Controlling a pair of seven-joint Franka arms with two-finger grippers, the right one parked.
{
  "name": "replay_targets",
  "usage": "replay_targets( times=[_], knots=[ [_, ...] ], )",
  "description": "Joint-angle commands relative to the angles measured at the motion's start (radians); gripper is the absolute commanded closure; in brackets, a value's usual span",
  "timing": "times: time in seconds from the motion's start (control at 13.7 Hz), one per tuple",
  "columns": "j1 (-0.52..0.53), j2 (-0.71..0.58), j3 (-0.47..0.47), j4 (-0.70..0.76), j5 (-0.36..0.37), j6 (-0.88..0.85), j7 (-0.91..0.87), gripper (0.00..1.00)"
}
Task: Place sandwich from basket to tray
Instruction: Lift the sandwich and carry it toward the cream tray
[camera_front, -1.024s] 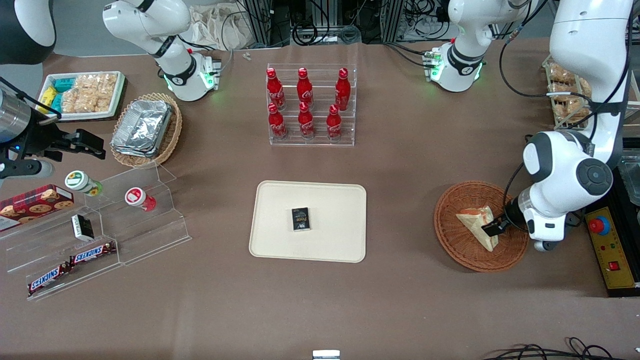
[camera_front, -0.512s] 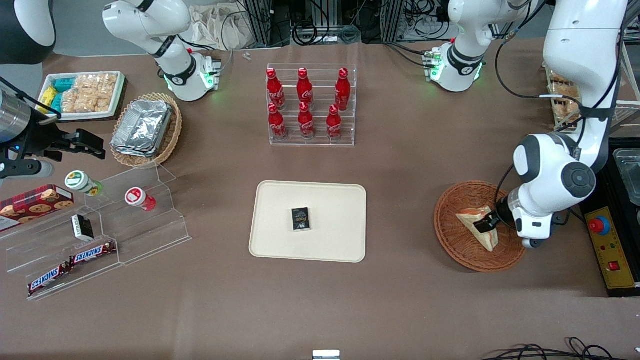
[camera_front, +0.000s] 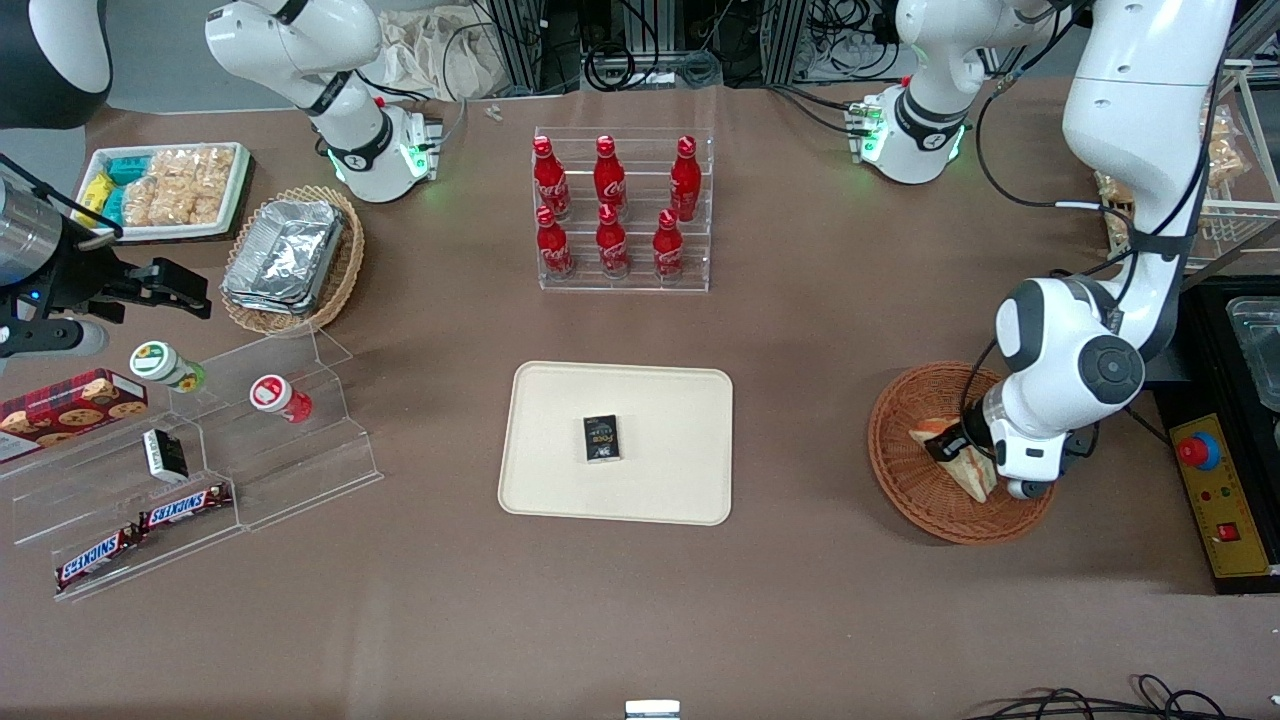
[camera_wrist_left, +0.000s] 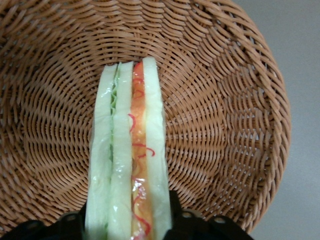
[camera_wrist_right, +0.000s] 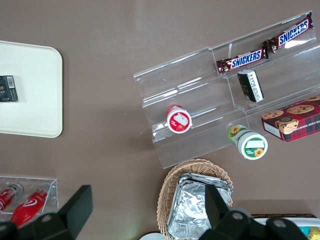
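The gripper already holds the sandwich (camera_front: 926, 436) across both bread sides and should lift it out of the basket next, to move it onto the tray (camera_front: 648, 444).
The sandwich (camera_front: 926, 436) stands on edge in the round reddish-brown basket (camera_front: 900, 480) toward the working arm's end of the table. In the left wrist view the sandwich (camera_wrist_left: 127, 150) shows its red and green filling, with the basket's weave (camera_wrist_left: 225, 100) around it. My gripper (camera_front: 948, 447) is down in the basket, closed on the sandwich's wide end. One black finger sits close against each bread face of the sandwich inside the gripper (camera_wrist_left: 125, 222). The cream tray (camera_front: 680, 480) lies mid-table, holding a small black pack (camera_front: 602, 438).
A clear rack of red bottles (camera_front: 620, 210) stands farther from the camera than the tray. Toward the parked arm's end are a tan basket of foil containers (camera_front: 290, 258), a white snack tray (camera_front: 165, 188) and a clear stepped stand (camera_front: 200, 460). A yellow control box (camera_front: 1225, 500) sits beside the basket.
My gripper has slid along the sandwich toward the tray end of the basket, and the arm has leaned the same way. The sandwich has stayed where it was.
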Motion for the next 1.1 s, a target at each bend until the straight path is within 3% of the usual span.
replay_targets(
  times=[0.0,0.22,0.37,0.51,0.66,0.88,1.02],
  knots=[
    [-0.040,-0.017,0.007,0.002,0.008,0.014,-0.043,1.00],
    [-0.044,-0.086,0.007,0.015,0.009,-0.009,-0.042,1.00],
    [-0.045,-0.138,0.004,0.110,0.009,-0.194,-0.034,1.00],
    [-0.071,-0.134,-0.010,0.318,0.030,-0.465,-0.026,1.00],
    [-0.155,-0.093,-0.016,0.507,0.053,-0.612,-0.025,1.00],
    [-0.348,-0.001,-0.021,0.607,0.131,-0.612,0.029,1.00],
    [-0.434,0.087,-0.023,0.681,0.135,-0.570,0.021,1.00]
  ],
)
